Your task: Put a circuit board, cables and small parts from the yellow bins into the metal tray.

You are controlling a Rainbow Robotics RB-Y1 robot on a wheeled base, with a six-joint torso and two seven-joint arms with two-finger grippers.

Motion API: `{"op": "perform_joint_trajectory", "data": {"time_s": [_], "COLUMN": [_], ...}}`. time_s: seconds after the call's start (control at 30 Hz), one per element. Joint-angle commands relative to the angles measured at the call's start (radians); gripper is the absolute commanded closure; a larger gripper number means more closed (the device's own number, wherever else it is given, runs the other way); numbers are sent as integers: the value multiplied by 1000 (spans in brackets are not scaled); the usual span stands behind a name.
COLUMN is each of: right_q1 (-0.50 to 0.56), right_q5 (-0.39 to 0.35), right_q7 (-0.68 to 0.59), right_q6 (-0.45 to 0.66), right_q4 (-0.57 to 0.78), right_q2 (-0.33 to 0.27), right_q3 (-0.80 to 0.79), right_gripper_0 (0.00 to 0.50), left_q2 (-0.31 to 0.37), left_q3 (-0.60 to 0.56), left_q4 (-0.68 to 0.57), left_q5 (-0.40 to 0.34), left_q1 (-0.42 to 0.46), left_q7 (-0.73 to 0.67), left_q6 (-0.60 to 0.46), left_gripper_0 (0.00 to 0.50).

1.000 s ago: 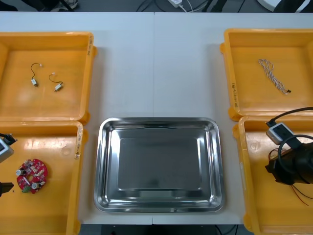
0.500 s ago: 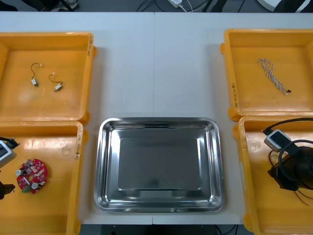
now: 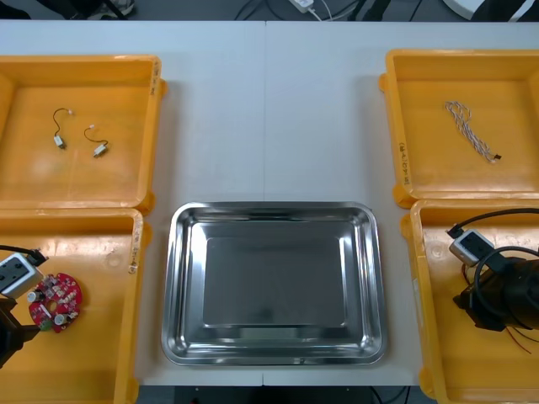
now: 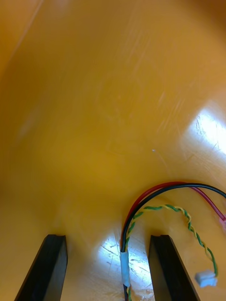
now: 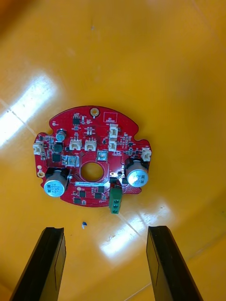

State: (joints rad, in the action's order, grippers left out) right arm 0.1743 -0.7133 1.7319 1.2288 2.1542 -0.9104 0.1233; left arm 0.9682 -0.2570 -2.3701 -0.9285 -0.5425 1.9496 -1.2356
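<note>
My right gripper will next pinch the cable at its pale sleeve (image 4: 125,268), where the wires run bundled together, because the loose wires spread out slack across the bin.
A round red circuit board (image 3: 56,300) lies flat in the near left yellow bin (image 3: 93,252). In the left wrist view the circuit board (image 5: 92,157) sits just beyond my left gripper (image 5: 107,263), which is open and holds nothing. That left gripper (image 3: 7,330) is at the bin's left edge, beside the board. My right gripper (image 3: 493,307) is down inside the near right yellow bin (image 3: 438,337). The right gripper (image 4: 108,268) is open over a cable bundle (image 4: 125,261) of red, black and green-yellow wires lying between its fingers, close to one finger (image 4: 167,268). The metal tray (image 3: 274,282) is bare.
Two small metal parts (image 3: 59,140) (image 3: 99,150) with thin wires lie in the far left bin (image 3: 80,63). A twisted blue and white cable (image 3: 472,130) lies in the far right bin (image 3: 463,55). Red wires (image 3: 520,337) trail beside the right gripper.
My left arm has come further into the near left bin, toward the circuit board. My right arm has shifted slightly left and toward the near edge over the cables.
</note>
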Motion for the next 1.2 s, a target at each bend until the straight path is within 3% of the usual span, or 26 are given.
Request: {"op": "perform_joint_trajectory", "data": {"time_s": [0.03,0.43,0.5,0.6,0.77,0.93,1.2], "right_q1": [19,21,21,21,21,21,19], "right_q5": [0,23,23,23,31,43,49], "right_q7": [44,34,31,31,34,31,29], "right_q6": [-9,-9,-9,-9,-14,-17,-17], "right_q4": [-2,-10,-10,-10,-10,-10,-8], "right_q2": [-38,-38,-38,-36,-36,-36,-38], "right_q3": [15,13,15,13,13,15,12], "right_gripper_0": [0,19,194,314,436,494,500], "left_q2": [38,40,41,41,41,41,43], "left_q3": [30,76,79,88,110,128,144], "left_q4": [14,49,55,65,94,115,120], "left_q5": [13,31,34,37,43,48,54], "left_q1": [-36,-42,-45,-45,-44,-34,-30], "left_q7": [115,117,117,118,124,129,127], "left_q6": [24,65,76,87,131,151,156], "left_gripper_0": [0,0,0,0,0,0,0]}}
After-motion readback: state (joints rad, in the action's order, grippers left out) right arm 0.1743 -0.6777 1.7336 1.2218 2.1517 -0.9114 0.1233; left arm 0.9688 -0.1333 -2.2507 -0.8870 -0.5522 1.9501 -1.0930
